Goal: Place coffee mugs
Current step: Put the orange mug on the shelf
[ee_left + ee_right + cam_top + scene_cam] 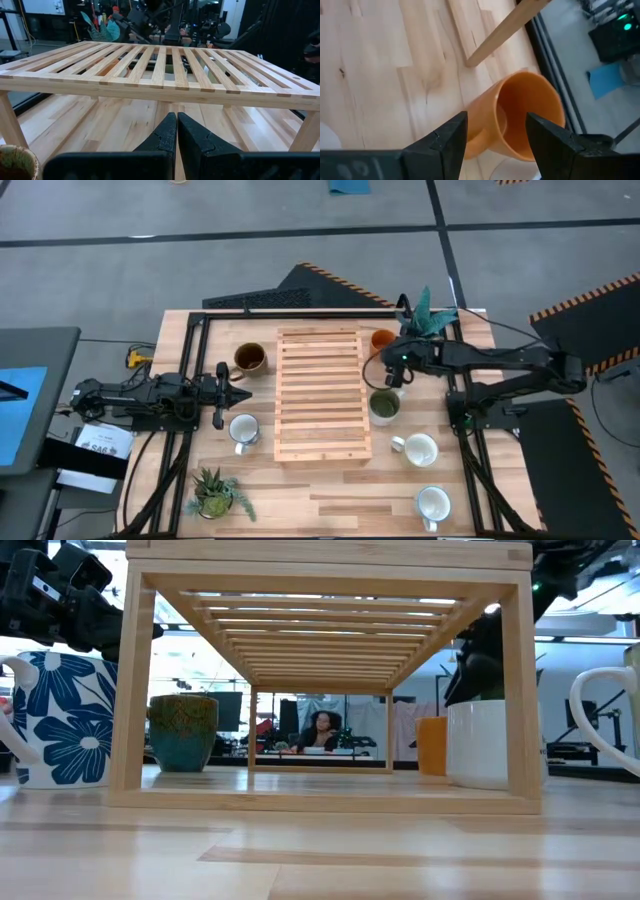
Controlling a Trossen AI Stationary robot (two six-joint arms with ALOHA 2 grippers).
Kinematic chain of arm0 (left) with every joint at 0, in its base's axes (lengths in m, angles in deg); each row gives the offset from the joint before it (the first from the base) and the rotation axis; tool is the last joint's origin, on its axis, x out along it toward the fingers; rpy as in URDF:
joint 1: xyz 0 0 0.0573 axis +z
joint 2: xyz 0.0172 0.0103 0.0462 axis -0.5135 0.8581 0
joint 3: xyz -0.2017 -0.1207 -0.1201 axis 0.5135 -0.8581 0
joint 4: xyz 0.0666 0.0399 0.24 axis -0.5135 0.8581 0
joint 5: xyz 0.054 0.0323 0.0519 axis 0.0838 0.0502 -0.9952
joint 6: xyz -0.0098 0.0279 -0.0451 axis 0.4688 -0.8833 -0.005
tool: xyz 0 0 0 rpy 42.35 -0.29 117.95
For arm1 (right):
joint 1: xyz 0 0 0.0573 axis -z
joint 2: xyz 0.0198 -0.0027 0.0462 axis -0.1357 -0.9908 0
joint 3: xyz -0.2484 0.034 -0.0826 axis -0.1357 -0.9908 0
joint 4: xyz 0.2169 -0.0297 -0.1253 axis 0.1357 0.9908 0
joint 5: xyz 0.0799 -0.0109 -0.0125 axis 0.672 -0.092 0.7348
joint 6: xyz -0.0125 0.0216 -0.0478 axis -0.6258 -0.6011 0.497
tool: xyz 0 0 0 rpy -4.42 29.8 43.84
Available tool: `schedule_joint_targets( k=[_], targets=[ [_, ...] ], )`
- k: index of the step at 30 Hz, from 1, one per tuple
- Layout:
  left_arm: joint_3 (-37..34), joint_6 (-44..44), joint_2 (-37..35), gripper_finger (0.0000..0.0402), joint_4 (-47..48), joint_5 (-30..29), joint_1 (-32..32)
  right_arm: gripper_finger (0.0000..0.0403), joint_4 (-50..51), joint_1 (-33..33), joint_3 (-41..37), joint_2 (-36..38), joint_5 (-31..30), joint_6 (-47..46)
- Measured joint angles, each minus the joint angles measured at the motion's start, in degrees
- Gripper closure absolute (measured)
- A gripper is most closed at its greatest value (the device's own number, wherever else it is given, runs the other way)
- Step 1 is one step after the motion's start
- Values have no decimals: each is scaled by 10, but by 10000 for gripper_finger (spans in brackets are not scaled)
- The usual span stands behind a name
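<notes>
The orange mug needs to go on the rack, so I will grab it by its rim (497, 97) with my right gripper.
The orange mug (382, 340) stands on its base by the far right corner of the slatted wooden rack (320, 395). My right gripper (496, 135) hovers above it, open, with one finger (447, 142) over the mug's opening and the other outside its wall (520, 115); I see no touch. The brown mug (249, 358) and a white mug (243, 430) stand left of the rack. The olive green mug (384, 406) and two white mugs (418, 448) (433, 503) stand to its right. My left gripper (235, 393) waits shut between the brown and white mugs, facing the rack (160, 70).
A potted plant (430, 315) stands just behind the right gripper at the far right corner. Another plant (215, 495) sits at the near left. Black frame rails (190, 410) run along both table sides. Bare wood (330, 500) lies near the front edge.
</notes>
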Motion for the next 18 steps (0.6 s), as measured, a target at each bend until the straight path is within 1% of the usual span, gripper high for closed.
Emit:
schedule_joint_targets(
  k=[4, 9, 12, 18],
  targets=[
    [0, 0, 0, 401, 0, 0, 0, 177, 0, 0, 8, -30, -5, 2],
    [0, 0, 0, 401, 0, 0, 0, 177, -11, 13, 19, -63, -42, 16],
    [0, 0, 0, 401, 0, 0, 0, 177, -33, 23, 19, -78, -43, 18],
    [0, 0, 0, 401, 0, 0, 0, 177, -35, 38, 20, -114, -43, 22]
  ],
)
